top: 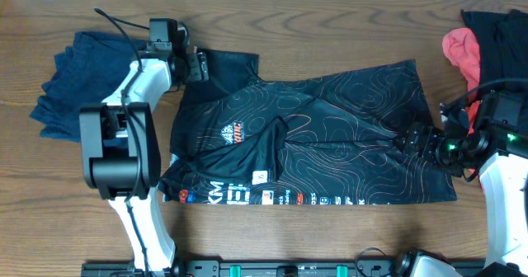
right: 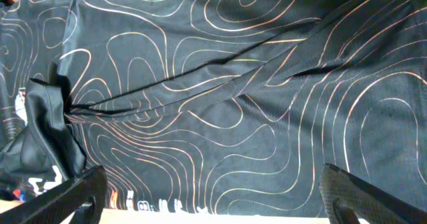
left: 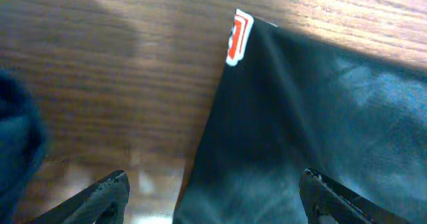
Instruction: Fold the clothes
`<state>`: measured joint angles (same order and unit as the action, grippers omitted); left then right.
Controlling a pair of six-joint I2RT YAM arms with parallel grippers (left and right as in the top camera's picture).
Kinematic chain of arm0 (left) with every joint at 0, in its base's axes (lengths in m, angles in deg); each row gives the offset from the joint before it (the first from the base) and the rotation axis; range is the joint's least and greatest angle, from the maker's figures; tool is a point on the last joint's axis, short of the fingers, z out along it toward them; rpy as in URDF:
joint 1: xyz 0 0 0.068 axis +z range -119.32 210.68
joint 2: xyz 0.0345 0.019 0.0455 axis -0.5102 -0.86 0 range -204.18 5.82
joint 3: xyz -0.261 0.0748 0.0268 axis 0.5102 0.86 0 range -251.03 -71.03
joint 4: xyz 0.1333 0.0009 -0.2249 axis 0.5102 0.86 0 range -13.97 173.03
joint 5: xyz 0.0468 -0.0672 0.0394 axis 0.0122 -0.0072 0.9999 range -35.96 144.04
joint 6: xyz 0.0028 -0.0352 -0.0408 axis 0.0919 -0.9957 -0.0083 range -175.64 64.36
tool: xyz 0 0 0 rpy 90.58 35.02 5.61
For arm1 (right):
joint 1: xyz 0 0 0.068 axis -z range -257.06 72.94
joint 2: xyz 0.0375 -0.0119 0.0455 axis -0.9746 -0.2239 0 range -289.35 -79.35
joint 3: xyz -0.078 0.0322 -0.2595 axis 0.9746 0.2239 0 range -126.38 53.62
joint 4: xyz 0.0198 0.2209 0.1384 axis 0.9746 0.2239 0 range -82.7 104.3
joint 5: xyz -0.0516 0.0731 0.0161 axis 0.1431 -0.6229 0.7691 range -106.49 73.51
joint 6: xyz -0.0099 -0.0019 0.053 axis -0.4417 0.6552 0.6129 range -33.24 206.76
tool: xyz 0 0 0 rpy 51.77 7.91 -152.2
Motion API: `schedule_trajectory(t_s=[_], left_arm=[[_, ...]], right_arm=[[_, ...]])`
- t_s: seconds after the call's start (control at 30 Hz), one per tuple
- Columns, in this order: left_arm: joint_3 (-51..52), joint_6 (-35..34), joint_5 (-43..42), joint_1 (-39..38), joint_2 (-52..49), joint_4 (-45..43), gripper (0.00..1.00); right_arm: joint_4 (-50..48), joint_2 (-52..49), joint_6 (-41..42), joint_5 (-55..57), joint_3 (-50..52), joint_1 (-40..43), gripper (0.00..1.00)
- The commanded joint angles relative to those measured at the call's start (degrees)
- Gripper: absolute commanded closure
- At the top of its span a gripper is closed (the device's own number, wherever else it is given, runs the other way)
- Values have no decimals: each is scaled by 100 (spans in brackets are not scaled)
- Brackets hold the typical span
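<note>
Next, my left gripper grips the jersey's far sleeve edge by the tag (top: 204, 55) (left: 238, 37) to fold the far side of the jersey over the near side.
A black jersey (top: 330, 137) with thin orange contour lines and printed logos lies spread across the middle of the table. One sleeve is folded in over its chest. My left gripper (top: 198, 65) is open over the jersey's far left sleeve corner. In the left wrist view its fingers (left: 213, 191) straddle the black sleeve edge (left: 300, 117), which has a red and white tag (left: 238, 37). My right gripper (top: 415, 138) is open over the jersey's right hem. In the right wrist view its fingers (right: 213, 191) span the patterned cloth (right: 220, 84).
A folded dark blue garment (top: 74, 79) lies at the far left. A pile of red (top: 462, 50) and black clothes (top: 503, 38) sits at the far right corner. The wooden table (top: 330, 30) runs along the back.
</note>
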<state>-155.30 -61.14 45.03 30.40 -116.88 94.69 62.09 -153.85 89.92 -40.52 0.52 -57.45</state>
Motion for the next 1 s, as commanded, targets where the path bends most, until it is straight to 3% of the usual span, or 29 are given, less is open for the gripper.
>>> schedule_trajectory(t_s=[0.0,0.1,0.27,0.47,0.7,0.9,0.97], left_arm=[[-109,76,20,-92,-251,-37,20],[-109,76,-177,-164,-302,-35,28],[-109,74,-214,-208,-302,-9,66],[-109,-24,-210,-205,-299,66,94],[-111,-343,-216,-201,-164,302,94],[-111,-472,-278,-201,282,1003,94],[-111,-468,-468,-201,437,1274,94]], right_arm=[[-2,61,-90,-83,-109,-57,2],[-26,61,-90,-83,-109,-57,3],[-127,61,-90,-81,-109,-57,7],[-297,-9,-24,98,-109,-57,9],[-629,-334,162,713,-120,-57,18],[-922,-1099,195,850,-949,-68,18],[-876,-1545,184,922,-1519,-142,13]])
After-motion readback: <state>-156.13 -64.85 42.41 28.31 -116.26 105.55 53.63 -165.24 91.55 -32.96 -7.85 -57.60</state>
